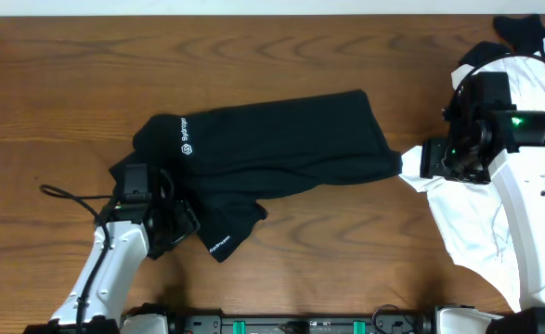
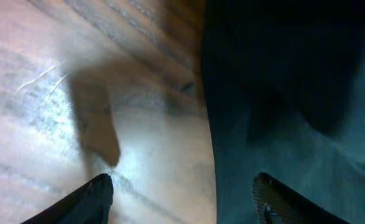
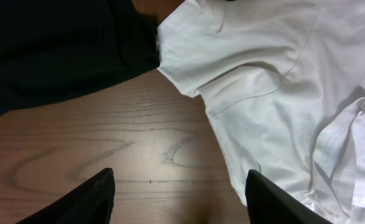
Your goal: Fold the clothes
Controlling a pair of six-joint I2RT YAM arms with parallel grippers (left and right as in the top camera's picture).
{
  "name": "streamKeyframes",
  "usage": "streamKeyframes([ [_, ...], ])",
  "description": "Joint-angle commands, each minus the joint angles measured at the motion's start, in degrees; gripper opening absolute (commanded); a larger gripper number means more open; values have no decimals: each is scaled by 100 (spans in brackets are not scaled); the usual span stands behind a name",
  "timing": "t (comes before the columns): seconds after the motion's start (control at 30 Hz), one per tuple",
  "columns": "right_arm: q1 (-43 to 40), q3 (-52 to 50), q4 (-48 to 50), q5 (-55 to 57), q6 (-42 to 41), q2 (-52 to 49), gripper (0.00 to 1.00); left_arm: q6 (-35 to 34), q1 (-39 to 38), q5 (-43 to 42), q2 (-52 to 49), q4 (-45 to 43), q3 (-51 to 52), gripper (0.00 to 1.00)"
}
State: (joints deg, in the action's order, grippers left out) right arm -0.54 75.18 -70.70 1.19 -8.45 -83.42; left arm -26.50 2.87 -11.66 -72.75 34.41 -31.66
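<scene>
The left gripper grabs the black shirt near the sleeve with the white lettering next. The shirt's other end stays free for spreading and folding.
The black shirt [image 1: 272, 144] lies folded across the middle of the table, with a small white logo [image 1: 187, 148] near its left end and a flap with white text [image 1: 218, 246] hanging toward the front. My left gripper [image 1: 179, 223] is open at the shirt's front left corner. In the left wrist view the left gripper [image 2: 182, 199] straddles the hem, one finger [image 2: 98, 194] over wood and the other over black fabric [image 2: 294, 93]. My right gripper [image 1: 419, 160] is open beside the shirt's right end. In the right wrist view the right gripper [image 3: 179, 196] straddles the edge of the white garment, one finger over wood and the other over white fabric.
A white garment [image 1: 472, 232] is spread on the right under the right arm, and it fills the right side of the right wrist view as the white garment [image 3: 275, 74]. Another dark garment [image 1: 523, 32] lies at the back right corner. A black cable [image 1: 68, 197] trails left of the left arm.
</scene>
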Motion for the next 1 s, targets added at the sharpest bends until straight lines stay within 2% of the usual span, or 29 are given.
streamKeyframes([
  [0.0,-15,2,-2,-20,81,-15,66,118,-13,2,-24,-188,79,74],
  [0.37,-15,2,-4,-20,81,-15,66,120,-13,-170,-203,-549,149,74],
  [0.73,-15,2,-28,-20,81,-15,66,138,-369,-466,-1316,-1272,149,74],
  [0.9,-15,2,-48,-20,81,-15,66,138,-446,-463,-1464,-1226,149,51],
  [0.97,-15,2,-46,-20,81,-15,65,140,-446,-463,-1464,-1224,149,33],
])
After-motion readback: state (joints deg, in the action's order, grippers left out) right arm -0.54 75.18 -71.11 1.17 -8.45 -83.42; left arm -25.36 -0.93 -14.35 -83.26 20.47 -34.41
